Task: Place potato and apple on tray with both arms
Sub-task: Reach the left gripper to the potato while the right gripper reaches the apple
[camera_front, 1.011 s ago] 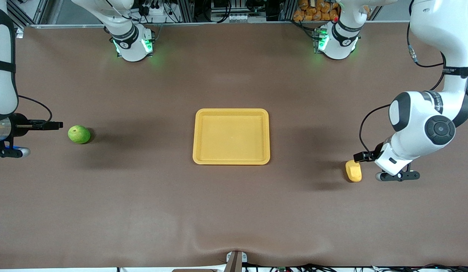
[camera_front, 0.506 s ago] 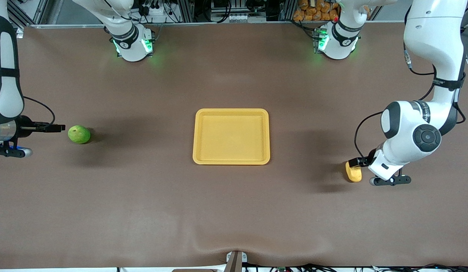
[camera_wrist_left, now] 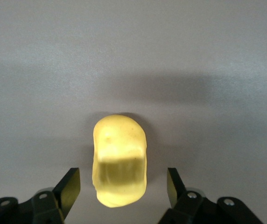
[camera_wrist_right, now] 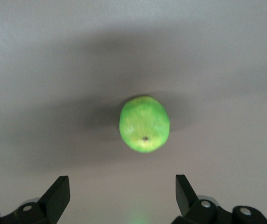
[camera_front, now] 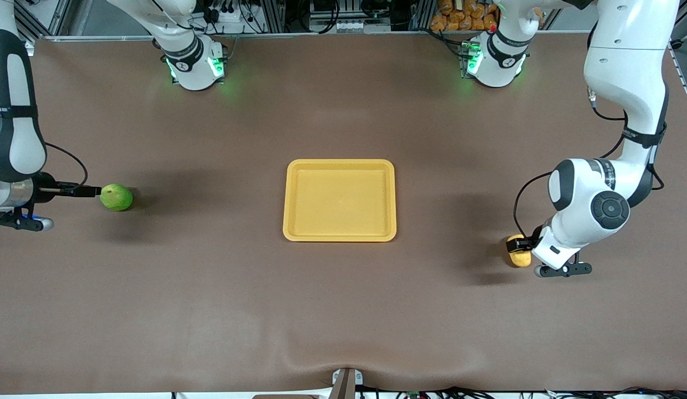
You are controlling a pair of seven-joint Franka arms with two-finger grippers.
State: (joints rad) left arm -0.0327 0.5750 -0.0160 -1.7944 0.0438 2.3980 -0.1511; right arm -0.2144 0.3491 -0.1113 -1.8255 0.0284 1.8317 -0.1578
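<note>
I should place the apple [camera_front: 116, 197] on the tray, so my right gripper should grab the green apple by its round sides next.
The yellow-orange tray [camera_front: 299, 233] lies flat at the table's middle and holds nothing. The yellow potato [camera_front: 520, 259] lies on the table toward the left arm's end. My left gripper [camera_front: 516, 245] is open and low over it; in the left wrist view the potato [camera_wrist_left: 119, 156] sits between the spread fingertips [camera_wrist_left: 68, 186], apart from both. The green apple [camera_front: 116, 197] lies toward the right arm's end. My right gripper [camera_front: 92, 192] is open well above it; in the right wrist view the apple [camera_wrist_right: 144, 123] lies ahead of the fingers, outside them.
The brown table [camera_front: 343, 310] is bare around the tray. The arm bases with green lights [camera_front: 194, 66] stand along the table edge farthest from the front camera. A small mount [camera_front: 345, 382] sits at the nearest edge.
My left gripper has come down and closed in over the potato. My right gripper has moved toward the apple but is still well above it. Apple, potato and tray have stayed put.
</note>
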